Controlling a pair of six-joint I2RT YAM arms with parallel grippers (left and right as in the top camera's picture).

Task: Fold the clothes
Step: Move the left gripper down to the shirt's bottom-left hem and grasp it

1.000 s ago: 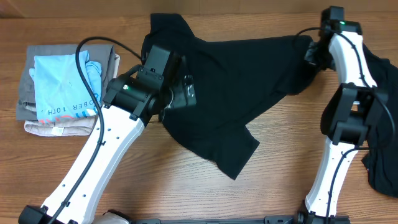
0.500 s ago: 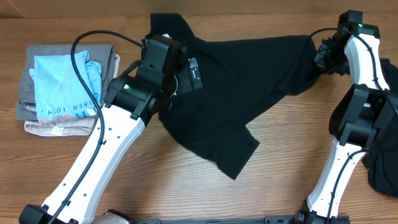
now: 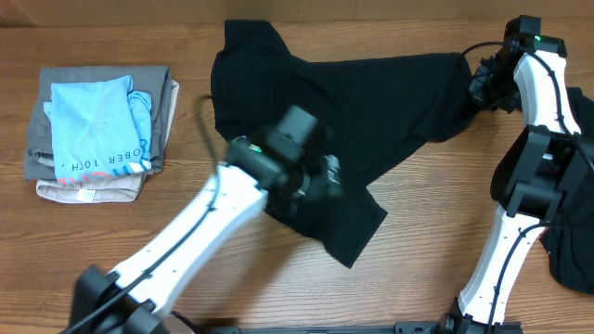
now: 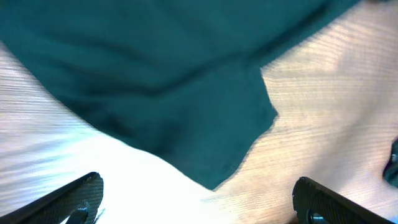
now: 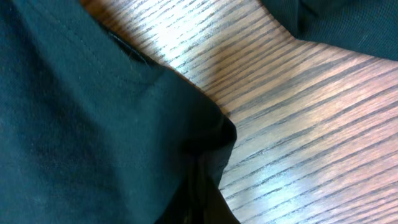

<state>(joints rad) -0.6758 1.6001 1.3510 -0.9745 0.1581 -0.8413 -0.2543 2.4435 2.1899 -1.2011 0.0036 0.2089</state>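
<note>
I should spread the T-shirt flat for folding, so my left gripper should grab the black T-shirt [image 3: 371, 102] by the front-pointing sleeve's corner [image 3: 349, 260], opposite my right gripper's corner.
A large black T-shirt [image 3: 371, 102] lies spread and rumpled across the middle of the table, one sleeve [image 3: 353, 232] pointing toward the front edge. My left gripper [image 3: 327, 176] hovers open over the shirt's lower part. In the left wrist view that sleeve's corner [image 4: 214, 180] lies on the wood ahead of the wide-apart fingers [image 4: 74, 199], nothing between them. My right gripper [image 3: 483, 83] is shut on the shirt's far right corner; in the right wrist view the closed fingers show in front of the black cloth [image 5: 93, 124] they pinch. Another black garment [image 3: 566, 250] lies at the right edge.
A folded pile [image 3: 56, 162] of grey and beige garments sits at the left, a light-blue lettered shirt [image 3: 93, 121] on top. The right arm's base stands at the front right. Bare wood [image 3: 427, 213] shows in front of the T-shirt.
My left arm has swung from the shirt's upper left to above its lower middle, still open. The right gripper pulled its corner a little to the right, then held still.
</note>
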